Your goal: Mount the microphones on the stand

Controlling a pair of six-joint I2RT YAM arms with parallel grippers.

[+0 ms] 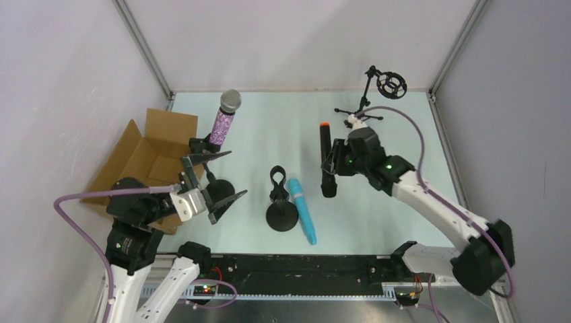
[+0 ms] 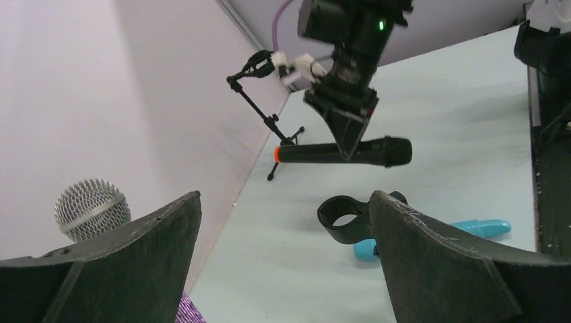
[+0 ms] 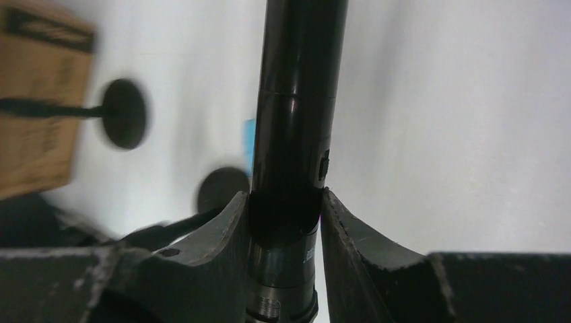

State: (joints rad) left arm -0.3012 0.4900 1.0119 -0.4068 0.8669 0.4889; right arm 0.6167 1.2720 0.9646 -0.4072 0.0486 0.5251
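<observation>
The left gripper should next grab the black microphone by its body (image 1: 325, 137) (image 2: 297, 154) beside the orange-red end, so the microphone's head stays free to go on top of the stand.
The all-black microphone (image 1: 326, 156) with an orange-red end (image 1: 324, 125) is held level in the air right of the table's centre. My right gripper (image 1: 333, 167) is shut on its lower body; in the right wrist view its barrel (image 3: 296, 114) fills the gap between the fingers (image 3: 222, 229). The purple glitter microphone (image 1: 224, 120) with a silver mesh head stands upright in a clip at the left. The light blue microphone (image 1: 303, 210) lies flat beside the round-based stand (image 1: 281, 215), whose clip (image 2: 345, 219) holds nothing. My left gripper (image 1: 238, 173) is open and holds nothing, just in front of the purple microphone.
An open cardboard box (image 1: 151, 158) sits at the left wall behind my left arm. A small tripod stand with a ring mount (image 1: 389, 85) stands in the back right corner. Walls enclose the table on three sides.
</observation>
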